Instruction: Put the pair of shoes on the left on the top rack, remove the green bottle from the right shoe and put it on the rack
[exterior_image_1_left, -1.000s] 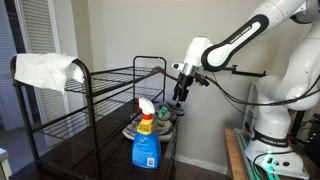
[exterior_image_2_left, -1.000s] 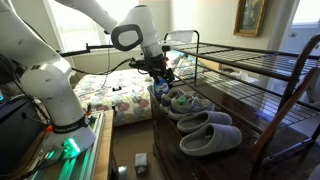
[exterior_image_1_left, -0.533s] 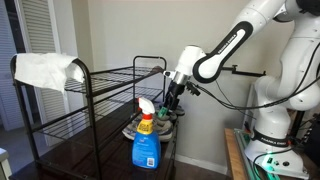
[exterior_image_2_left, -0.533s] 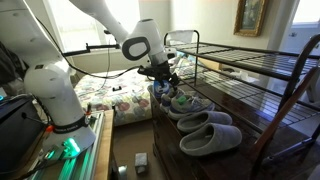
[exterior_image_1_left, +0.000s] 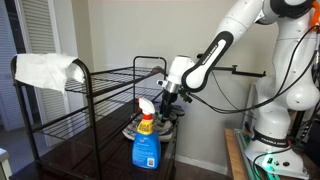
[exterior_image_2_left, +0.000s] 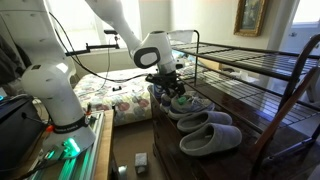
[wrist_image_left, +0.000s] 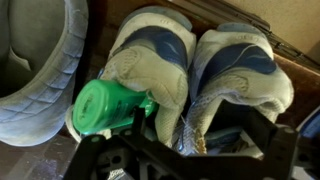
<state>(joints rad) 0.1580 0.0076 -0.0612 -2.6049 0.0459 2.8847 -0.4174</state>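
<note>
Both spread fingers are above the shoes' openings in the wrist view, so it is too early to close. My gripper lowers first, then closes on the shoes.
The pair of shoes (wrist_image_left: 195, 70) is light grey-and-white mesh with blue accents and lies side by side on the lower dark shelf; it also shows in both exterior views (exterior_image_2_left: 181, 101) (exterior_image_1_left: 166, 118). A green bottle (wrist_image_left: 106, 106) sticks out of the shoe that lies on the left of the wrist view. My gripper (wrist_image_left: 185, 152) is open just above the shoes' openings, with its dark fingers spread to either side; it also shows in both exterior views (exterior_image_1_left: 166, 99) (exterior_image_2_left: 170, 88). The top rack (exterior_image_1_left: 110, 76) (exterior_image_2_left: 250, 62) is thin black wire above.
A blue spray bottle (exterior_image_1_left: 146, 140) stands on the lower shelf in front of the shoes. Two grey slippers (exterior_image_2_left: 207, 132) (wrist_image_left: 35, 70) lie beside the sneakers. A white cloth (exterior_image_1_left: 45, 70) hangs on the top rack's corner. A bed (exterior_image_2_left: 115, 95) is behind.
The arm has come down and moved closer to the sneakers; the gripper now sits right over them. The shoes and bottle have not moved.
</note>
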